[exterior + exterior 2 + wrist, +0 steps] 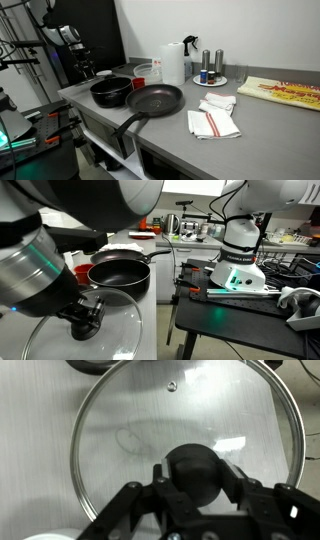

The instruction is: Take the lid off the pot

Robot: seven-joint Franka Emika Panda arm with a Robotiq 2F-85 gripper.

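Note:
The glass lid (150, 420) has its metal rim jutting past the counter edge, so my gripper should keep holding the lid and lower it about 7 cm first, until the lid's whole rim rests on the counter, before letting go.
The glass lid (150, 420) with its thin metal rim fills the wrist view over bare grey counter. My gripper (197, 468) is shut on its dark centre knob, one finger on each side. In an exterior view the lid (50, 335) hangs from my gripper (88, 315) at the near counter edge, apart from the pot (120, 275). I cannot tell whether the lid touches the counter. The squat black pot (110, 91) stands uncovered beside the frying pan, with my gripper (87, 68) behind it.
A black long-handled frying pan (155, 98) lies next to the pot and also shows behind it (125, 252). A paper towel roll (173, 62), a plate with shakers (212, 79), folded towels (214, 120) and a flat yellow package (280, 92) are on the counter.

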